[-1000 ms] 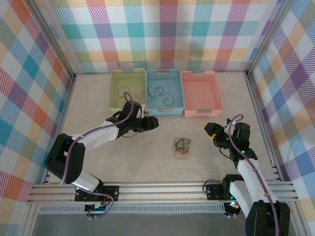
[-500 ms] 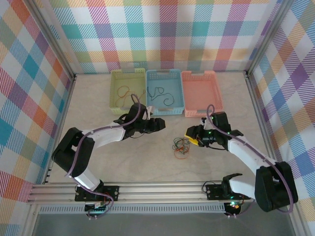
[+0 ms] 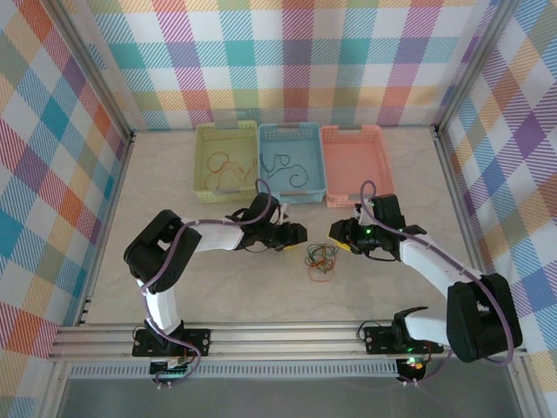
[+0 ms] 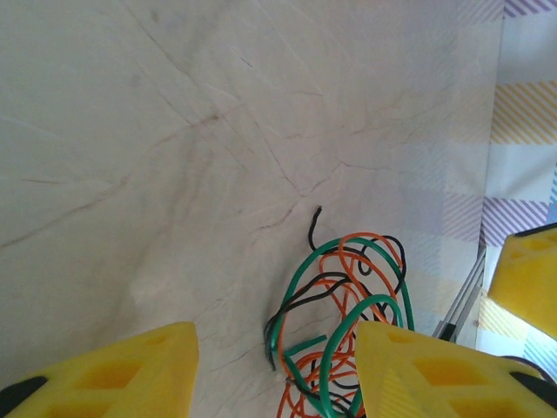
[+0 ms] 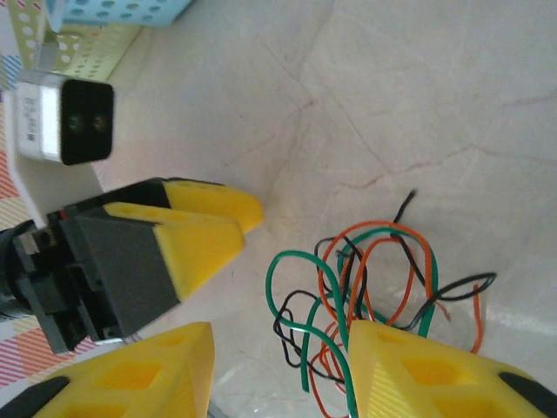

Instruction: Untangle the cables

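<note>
The green wire (image 4: 322, 339) needs to be untangled from the orange and black wires, so my left gripper should grab it by its loop next and lift it.
The cables (image 3: 322, 259) lie as a small clump of green, orange and black wires on the pale table, between the two arms. My left gripper (image 3: 297, 233) hovers just up and left of the clump, jaws open. In the left wrist view the cables (image 4: 348, 305) spread on the table between my open yellow fingers (image 4: 444, 374), close to the right one, ungripped. My right gripper (image 3: 338, 233) stands open just up and right of the clump. In the right wrist view the cables (image 5: 374, 270) lie by its right finger (image 5: 435, 374), and the left gripper's yellow fingers (image 5: 202, 228) face it.
Three baskets stand in a row at the back: a green basket (image 3: 226, 129) holding an orange-yellow wire, a blue basket (image 3: 291, 127) holding a black wire, and a pink basket (image 3: 352, 131). Plaid walls close in the table. Aluminium rails (image 3: 287, 335) run along the near edge.
The left gripper has slid right to the clump. The right arm has swung in from the right side to the clump's upper right; the two grippers now face each other closely.
</note>
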`<state>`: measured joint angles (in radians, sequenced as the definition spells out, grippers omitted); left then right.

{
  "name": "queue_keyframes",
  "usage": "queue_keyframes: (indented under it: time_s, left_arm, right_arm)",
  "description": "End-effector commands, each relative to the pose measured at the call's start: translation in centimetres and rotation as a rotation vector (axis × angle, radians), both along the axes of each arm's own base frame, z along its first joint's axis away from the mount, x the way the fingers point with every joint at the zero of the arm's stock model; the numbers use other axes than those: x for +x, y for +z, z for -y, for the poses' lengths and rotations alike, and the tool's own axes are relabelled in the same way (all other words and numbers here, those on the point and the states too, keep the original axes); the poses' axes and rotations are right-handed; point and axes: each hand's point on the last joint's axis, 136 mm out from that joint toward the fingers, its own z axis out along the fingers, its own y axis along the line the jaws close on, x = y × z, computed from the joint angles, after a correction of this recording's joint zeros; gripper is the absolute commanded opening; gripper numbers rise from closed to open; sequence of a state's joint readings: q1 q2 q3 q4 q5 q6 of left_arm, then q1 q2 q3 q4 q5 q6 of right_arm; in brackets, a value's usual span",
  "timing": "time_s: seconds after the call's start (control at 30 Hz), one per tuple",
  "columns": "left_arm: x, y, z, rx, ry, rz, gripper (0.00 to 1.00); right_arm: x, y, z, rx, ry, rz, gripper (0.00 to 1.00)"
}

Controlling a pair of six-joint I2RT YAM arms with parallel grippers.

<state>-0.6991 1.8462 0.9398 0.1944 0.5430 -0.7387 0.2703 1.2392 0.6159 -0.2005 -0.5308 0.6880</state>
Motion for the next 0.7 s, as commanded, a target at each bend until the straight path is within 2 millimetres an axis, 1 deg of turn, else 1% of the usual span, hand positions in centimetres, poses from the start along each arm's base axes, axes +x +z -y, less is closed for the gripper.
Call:
queue_keyframes:
  time_s: [0.0,0.07,0.1,0.17,0.3,0.47,0.67]
  left_arm:
    - [-0.1,1.1,1.7,-0.049,-0.038,0.004,0.51]
    - [-0.1,1.0,1.8,-0.051,-0.044,-0.002,0.51]
    - [-0.3,0.9,1.9,-0.053,-0.052,-0.007,0.50]
    - [-0.4,0.9,2.1,-0.056,-0.060,-0.014,0.49]
    - [-0.6,0.9,2.3,-0.050,-0.076,-0.009,0.46]
    - [-0.9,1.0,2.7,-0.061,-0.094,-0.012,0.36]
    - [-1.2,1.2,2.8,-0.066,-0.113,-0.008,0.30]
  right_arm:
    - [0.4,-0.3,0.1,-0.028,0.015,0.071,0.45]
    - [0.4,-0.6,0.0,-0.022,0.017,0.055,0.45]
    - [0.3,-0.4,-0.1,-0.022,0.031,0.067,0.45]
    - [0.5,-0.6,0.3,-0.040,0.007,0.077,0.45]
    - [0.5,-0.5,0.4,-0.038,0.006,0.092,0.45]
    - [0.3,-0.3,0.5,-0.037,0.003,0.116,0.45]
    - [0.2,0.0,0.7,-0.042,-0.007,0.147,0.46]
